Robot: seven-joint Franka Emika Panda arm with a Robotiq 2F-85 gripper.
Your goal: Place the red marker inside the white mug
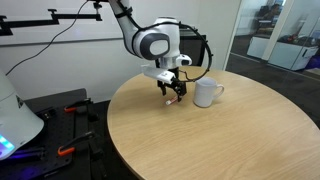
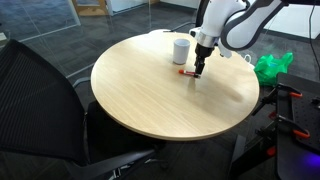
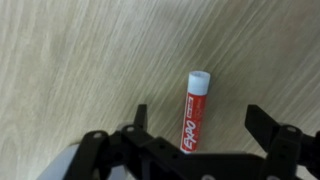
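I should move my gripper lower before I close it on the red marker [image 3: 194,110]. The marker lies flat on the tabletop below the gripper's fingers, so they would miss the marker if I closed now.
The red marker [image 3: 194,110] lies flat on the round wooden table [image 3: 80,60], its whitish end pointing away from my wrist. My gripper [image 3: 200,125] is open and straddles it, one finger on each side, not touching. In both exterior views the gripper [image 1: 172,95] [image 2: 198,71] hangs just above the table over the marker [image 2: 187,73]. The white mug [image 1: 206,93] [image 2: 181,50] stands upright close beside the gripper, handle visible.
The round table [image 1: 220,140] [image 2: 150,100] has an open wooden surface around the mug. A black office chair [image 2: 45,100] stands at one side. A green bag [image 2: 272,66] lies past the table edge. A black cable loops behind the mug [image 1: 200,72].
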